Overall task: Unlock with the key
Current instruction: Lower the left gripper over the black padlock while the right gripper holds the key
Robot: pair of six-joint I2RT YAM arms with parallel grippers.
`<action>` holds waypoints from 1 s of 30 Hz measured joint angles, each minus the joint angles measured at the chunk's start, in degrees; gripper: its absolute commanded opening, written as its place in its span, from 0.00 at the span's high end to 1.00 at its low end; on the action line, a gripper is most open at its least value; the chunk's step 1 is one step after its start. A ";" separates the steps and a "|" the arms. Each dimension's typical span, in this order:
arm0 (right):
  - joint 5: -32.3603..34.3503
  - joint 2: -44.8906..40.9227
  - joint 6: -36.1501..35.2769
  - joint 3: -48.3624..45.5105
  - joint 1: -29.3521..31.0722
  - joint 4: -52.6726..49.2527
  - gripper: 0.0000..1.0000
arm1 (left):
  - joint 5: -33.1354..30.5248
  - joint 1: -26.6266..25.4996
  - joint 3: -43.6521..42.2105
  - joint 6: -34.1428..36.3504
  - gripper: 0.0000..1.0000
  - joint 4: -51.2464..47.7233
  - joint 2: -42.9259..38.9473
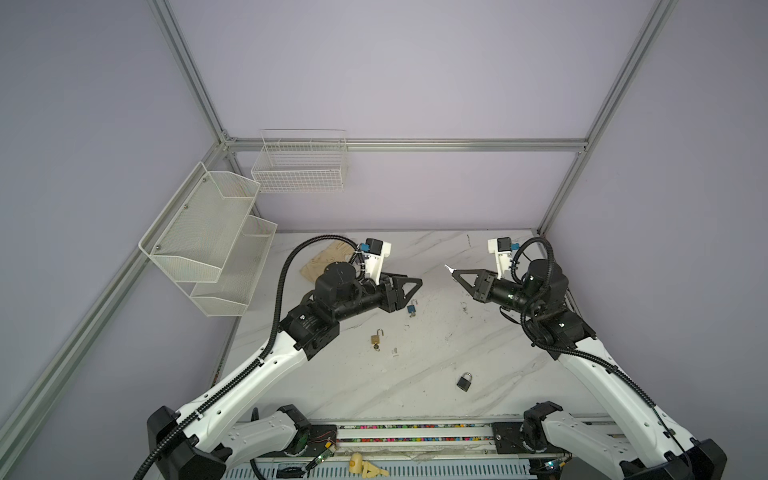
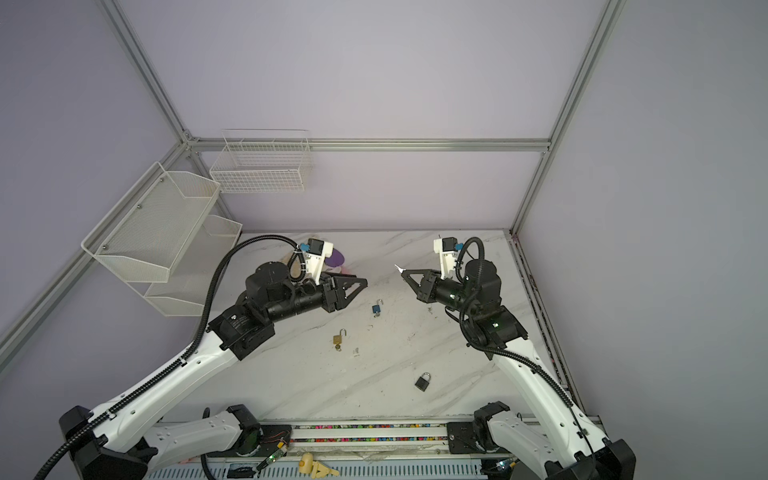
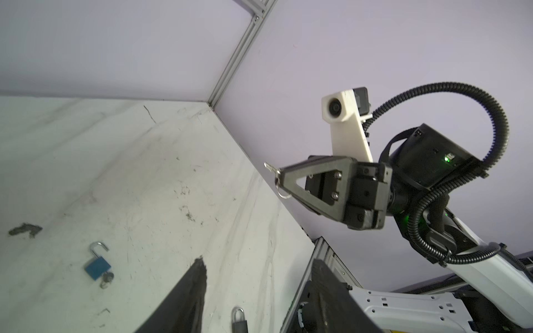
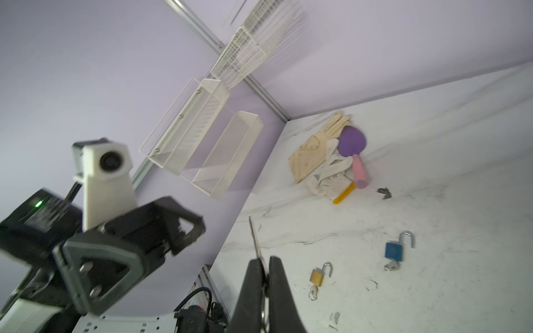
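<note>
The robot will next use its left gripper to grab the black padlock (image 1: 464,381) (image 3: 240,324) by the sides of its body, so the shackle and the keyhole end stay free to unlock.
My right gripper (image 1: 452,272) hangs above the table's back right, shut on a small silver key (image 4: 255,239) whose blade sticks out past the tips; its ring hangs below the fingers (image 3: 284,194). My left gripper (image 1: 413,291) is open and empty, raised over the table's middle with its jaws well apart. Just below it lies a blue padlock (image 1: 411,309), shackle open, with a key in it. A brass padlock (image 1: 376,338) nearer the front also has an open shackle and a key. A black padlock (image 1: 464,381) lies shut at the front right, apart from both grippers.
A pile of gloves (image 4: 311,150), one with a yellow cuff, and a purple paddle (image 4: 352,141) lie in the back left corner. A white mesh shelf (image 1: 208,237) and a wire basket (image 1: 301,166) hang on the walls there.
</note>
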 measured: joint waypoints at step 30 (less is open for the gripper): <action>4.72 4.90 -2.86 -10.14 -16.31 -8.61 1.00 | -24.26 -31.23 30.51 -5.46 0.40 -29.90 55.80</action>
